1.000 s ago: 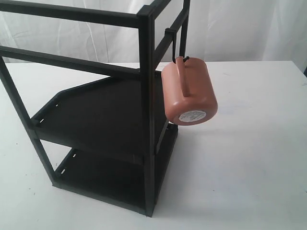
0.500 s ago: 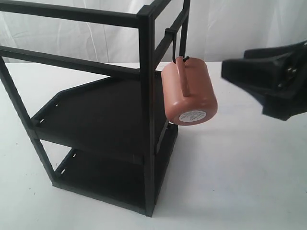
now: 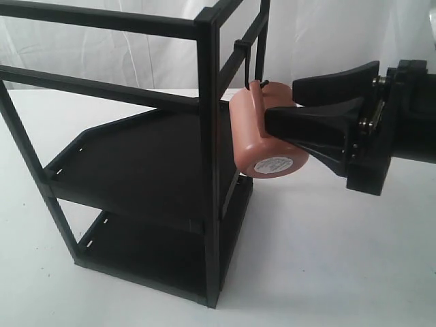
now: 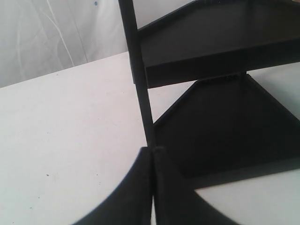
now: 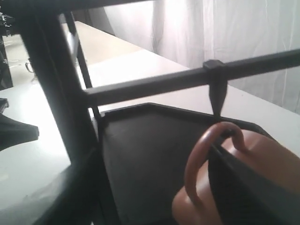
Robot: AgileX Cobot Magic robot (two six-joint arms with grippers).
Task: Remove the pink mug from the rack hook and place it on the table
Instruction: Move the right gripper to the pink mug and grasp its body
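Observation:
I next need to grab the pink mug by its loop handle [image 3: 256, 94] with my right gripper to lift it off the rack hook [image 3: 253, 67].
The pink mug [image 3: 262, 136] hangs by its loop handle from the rack hook [image 3: 253, 67] on the black rack's top bar, its base sticker facing the camera. My right gripper [image 3: 281, 102] is open around the mug. One finger [image 3: 306, 126] lies across the near side by the handle, the other ends at the mug's right side. In the right wrist view the mug [image 5: 272, 154] and its handle sit under the hook [image 5: 218, 98], with one finger [image 5: 243, 187] of the right gripper [image 5: 150, 161] against the mug's body. My left gripper [image 4: 153, 151] is shut and empty by a rack post.
The black two-shelf rack [image 3: 208, 102] stands on the white table [image 3: 354, 259], filling the left and middle. Its shelves [image 4: 225, 122] lie close ahead of the left gripper. White curtain hangs behind.
My right gripper came in from the right edge and moved left until its open fingers reached the mug's handle. The mug still hangs as before.

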